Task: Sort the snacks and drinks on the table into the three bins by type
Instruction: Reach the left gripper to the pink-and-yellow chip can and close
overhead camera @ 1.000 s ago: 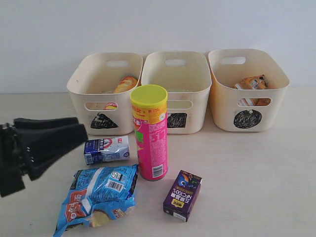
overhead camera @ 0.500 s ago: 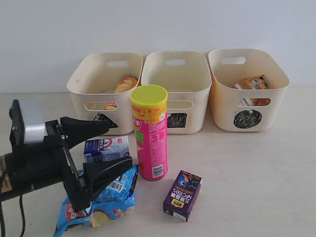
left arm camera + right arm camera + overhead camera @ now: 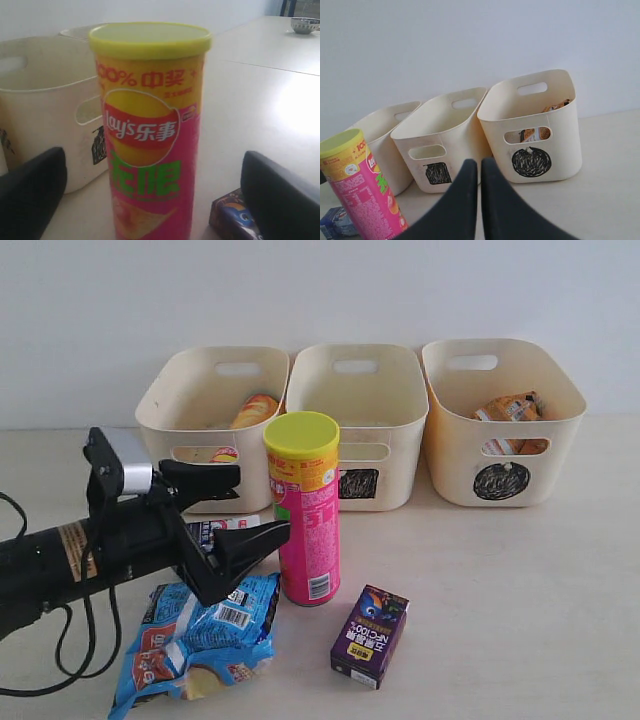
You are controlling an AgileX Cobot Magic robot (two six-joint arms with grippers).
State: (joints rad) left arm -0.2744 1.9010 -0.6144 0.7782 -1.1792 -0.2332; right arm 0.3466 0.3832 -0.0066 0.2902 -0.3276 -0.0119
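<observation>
The pink-red canister is tall and narrow and stands on its small base (image 3: 311, 594). My left gripper needs to grab it around the middle of its body (image 3: 306, 502) next.
The pink-red chip canister (image 3: 308, 525) stands upright in front of the bins. My left gripper (image 3: 258, 503) is open just left of it, fingers level with its side and apart from it. In the left wrist view the canister (image 3: 150, 135) sits between the two dark fingers (image 3: 280, 195). The blue-and-white carton (image 3: 225, 528) is mostly hidden behind that gripper. The blue-white bag (image 3: 200, 635) and purple carton (image 3: 370, 635) lie in front. The triangle bin (image 3: 160, 410) holds a yellow-orange packet (image 3: 255, 410). The orange-brown bag (image 3: 512, 408) is in the circle bin (image 3: 560, 400). My right gripper (image 3: 479, 162) is shut and empty.
The square bin (image 3: 400, 390) stands in the middle of the row, with nothing seen inside it. A white wall rises behind the bins. The left arm's cable (image 3: 70, 640) trails over the table at the front left.
The left arm has come in from the left edge and moved right and toward the bins, bringing its open fingers beside the pink-red canister and covering the blue-and-white carton.
</observation>
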